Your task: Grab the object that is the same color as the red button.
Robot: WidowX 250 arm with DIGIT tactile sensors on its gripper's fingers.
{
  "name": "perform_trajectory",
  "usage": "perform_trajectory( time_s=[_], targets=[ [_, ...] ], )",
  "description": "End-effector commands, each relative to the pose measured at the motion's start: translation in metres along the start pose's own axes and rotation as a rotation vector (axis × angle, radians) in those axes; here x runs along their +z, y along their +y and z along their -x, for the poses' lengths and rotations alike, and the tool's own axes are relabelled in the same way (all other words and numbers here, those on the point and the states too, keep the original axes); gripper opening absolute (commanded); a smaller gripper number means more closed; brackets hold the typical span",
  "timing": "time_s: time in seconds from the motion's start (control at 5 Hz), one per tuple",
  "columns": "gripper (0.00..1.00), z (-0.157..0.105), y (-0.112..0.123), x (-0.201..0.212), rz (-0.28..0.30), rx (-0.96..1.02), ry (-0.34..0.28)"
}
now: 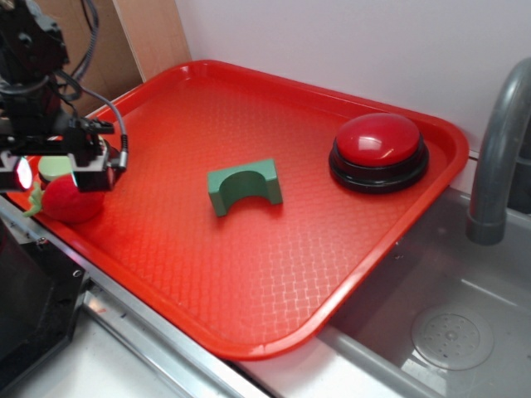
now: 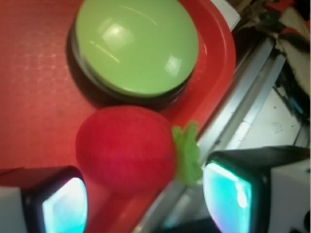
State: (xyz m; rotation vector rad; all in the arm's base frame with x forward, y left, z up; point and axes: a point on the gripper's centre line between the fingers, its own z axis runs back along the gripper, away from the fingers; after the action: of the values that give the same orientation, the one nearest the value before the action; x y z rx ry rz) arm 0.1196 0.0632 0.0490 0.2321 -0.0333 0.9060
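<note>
My gripper is to grab the strawberry plush next by its round red body (image 1: pixel 73 199). That picks out the thing that matches the red button (image 1: pixel 378 151).
The object, a fuzzy red strawberry-shaped plush (image 1: pixel 70 199) with a green stem, lies at the left rim of the red tray (image 1: pixel 249 274). In the wrist view the plush (image 2: pixel 127 148) sits just ahead of the gap between my fingers, stem (image 2: pixel 188 151) pointing right toward the tray edge. My gripper (image 1: pixel 51 172) (image 2: pixel 146 206) hangs open right above it, pads wide apart, not touching it. The red button (image 1: pixel 378 151), a glossy dome on a black base, stands at the tray's far right corner.
A pale green dome button (image 2: pixel 137 44) on a black base sits just beyond the plush. A green arch block (image 1: pixel 244 186) lies mid-tray. A steel sink with a grey faucet (image 1: pixel 498 149) lies to the right. The tray rim and a metal counter edge (image 1: pixel 141 332) run below the gripper.
</note>
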Motion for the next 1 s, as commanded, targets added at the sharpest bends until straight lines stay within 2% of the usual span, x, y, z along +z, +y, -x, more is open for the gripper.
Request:
perform_trajectory(
  time_s=[0.0,0.2,0.4,0.8],
  targets=[
    [1.00,-0.008,0.001,-0.015,0.072,0.066,0.001],
    [0.34,-0.009,0.007,-0.018,0.096,0.162,0.002],
    [0.00,-0.008,0.009,-0.020,0.104,0.198,0.026],
    [0.00,-0.011,0.007,-0.026,0.094,0.196,0.046]
  ],
)
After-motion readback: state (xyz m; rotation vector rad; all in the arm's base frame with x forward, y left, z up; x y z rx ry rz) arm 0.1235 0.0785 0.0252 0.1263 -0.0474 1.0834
